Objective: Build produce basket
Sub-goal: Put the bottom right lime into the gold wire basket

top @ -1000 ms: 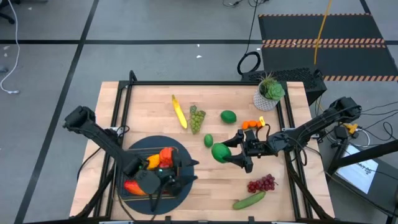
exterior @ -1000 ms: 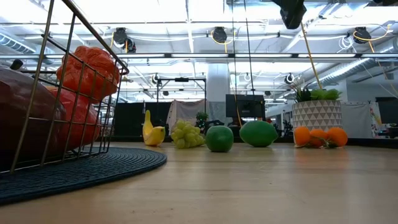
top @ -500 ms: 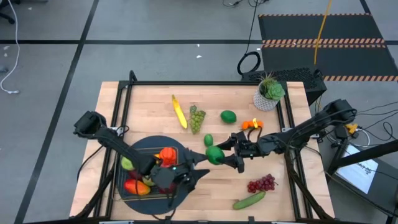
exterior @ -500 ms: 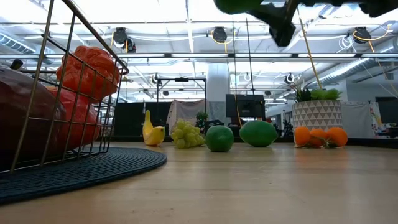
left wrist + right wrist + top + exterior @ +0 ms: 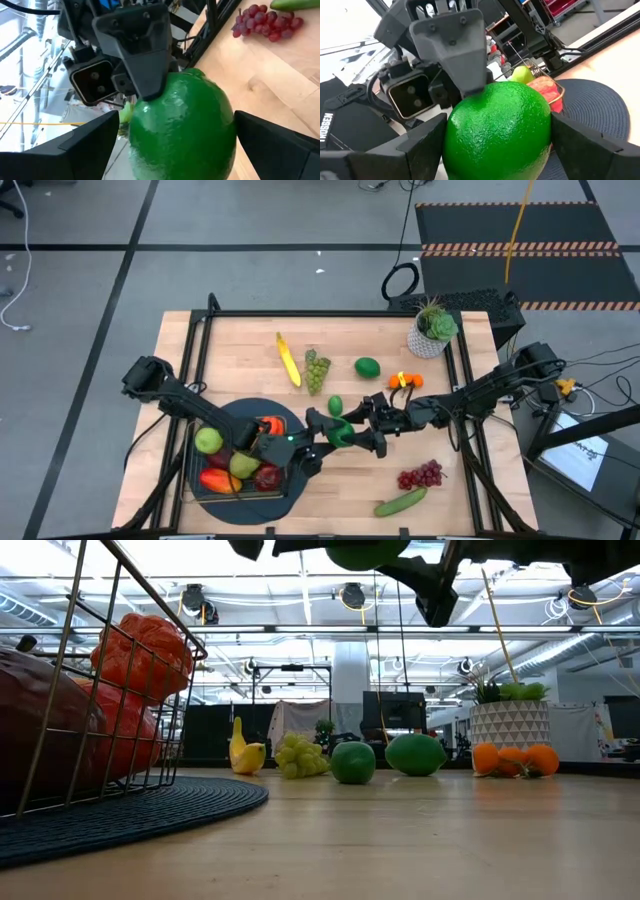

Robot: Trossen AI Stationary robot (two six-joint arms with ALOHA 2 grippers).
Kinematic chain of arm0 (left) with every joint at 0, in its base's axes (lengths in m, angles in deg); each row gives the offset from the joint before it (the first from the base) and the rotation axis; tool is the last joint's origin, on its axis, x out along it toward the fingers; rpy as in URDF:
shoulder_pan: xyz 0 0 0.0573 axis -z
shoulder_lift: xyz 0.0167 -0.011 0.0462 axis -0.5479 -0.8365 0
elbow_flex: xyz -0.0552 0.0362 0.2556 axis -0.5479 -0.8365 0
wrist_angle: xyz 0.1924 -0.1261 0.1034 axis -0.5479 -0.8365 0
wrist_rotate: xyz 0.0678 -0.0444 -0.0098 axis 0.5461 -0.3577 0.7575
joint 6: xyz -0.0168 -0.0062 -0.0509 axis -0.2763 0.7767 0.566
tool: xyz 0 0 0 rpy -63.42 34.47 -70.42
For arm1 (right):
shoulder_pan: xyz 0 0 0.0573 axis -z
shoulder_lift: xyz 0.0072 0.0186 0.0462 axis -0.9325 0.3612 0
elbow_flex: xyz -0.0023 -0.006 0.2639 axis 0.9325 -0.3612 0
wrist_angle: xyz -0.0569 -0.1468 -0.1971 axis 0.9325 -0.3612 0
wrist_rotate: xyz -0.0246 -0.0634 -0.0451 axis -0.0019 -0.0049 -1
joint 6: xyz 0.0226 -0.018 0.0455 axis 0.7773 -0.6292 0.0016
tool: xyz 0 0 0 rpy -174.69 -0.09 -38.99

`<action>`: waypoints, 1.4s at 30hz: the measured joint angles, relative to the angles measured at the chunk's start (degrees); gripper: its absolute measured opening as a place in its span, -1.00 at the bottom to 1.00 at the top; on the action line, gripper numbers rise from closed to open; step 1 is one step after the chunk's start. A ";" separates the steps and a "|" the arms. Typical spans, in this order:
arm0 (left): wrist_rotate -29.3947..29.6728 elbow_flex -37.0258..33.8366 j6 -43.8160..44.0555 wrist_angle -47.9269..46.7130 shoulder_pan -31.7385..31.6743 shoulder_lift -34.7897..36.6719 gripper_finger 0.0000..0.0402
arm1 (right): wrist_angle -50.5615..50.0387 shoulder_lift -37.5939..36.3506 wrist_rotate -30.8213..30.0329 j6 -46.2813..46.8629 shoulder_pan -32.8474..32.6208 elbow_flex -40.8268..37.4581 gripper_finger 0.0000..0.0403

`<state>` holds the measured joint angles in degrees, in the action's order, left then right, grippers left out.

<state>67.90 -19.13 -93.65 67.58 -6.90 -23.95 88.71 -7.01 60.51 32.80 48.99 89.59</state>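
Observation:
The green lime (image 5: 341,432) is to be added to the produce basket (image 5: 232,478). My left gripper needs to grab the lime's rounded sides next.
The wire basket (image 5: 232,472) rests on a round dark mat (image 5: 290,485) at the table's near left and holds red, orange and green produce. Just right of it a green lime (image 5: 341,432) hangs above the table, also seen at the top of the low view as the lime (image 5: 366,552). My right gripper (image 5: 354,436) is shut on it, coming from the right. My left gripper (image 5: 328,434) reaches in from the left, open, its fingers (image 5: 87,145) standing on either side of the same lime. My right gripper pinches the lime's two opposite sides (image 5: 544,131) between its fingers, reaching level from the table's right. The lime is lifted clear of the table. My left gripper's fingers flank the lime (image 5: 180,130); whether they touch it I cannot tell.
On the table lie a banana (image 5: 288,360), green grapes (image 5: 317,370), a green fruit (image 5: 368,367), a small lime (image 5: 335,405), oranges (image 5: 405,380), purple grapes (image 5: 421,475) and a cucumber (image 5: 400,502). A potted plant (image 5: 432,328) stands far right.
My left gripper has left the basket and swung toward the table's right, up to the lime, rolling as it went. My right gripper has carried the lime toward the table's left and a little down, so both grippers now meet at it.

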 joint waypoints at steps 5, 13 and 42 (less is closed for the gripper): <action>-0.04 0.00 0.11 -0.63 -0.50 0.00 0.95 | 0.02 0.00 -0.05 -0.05 -0.13 0.00 0.58; 0.24 0.00 0.25 -1.31 -0.44 0.00 0.95 | 0.45 0.00 1.51 -0.49 -0.15 0.00 0.58; 5.87 0.00 1.19 -1.60 2.08 0.02 0.55 | 1.33 -4.47 1.38 -13.92 -1.72 -0.07 0.95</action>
<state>73.76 -19.13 -92.46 65.98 -4.82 -23.93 90.05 -11.48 61.88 18.88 47.27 89.52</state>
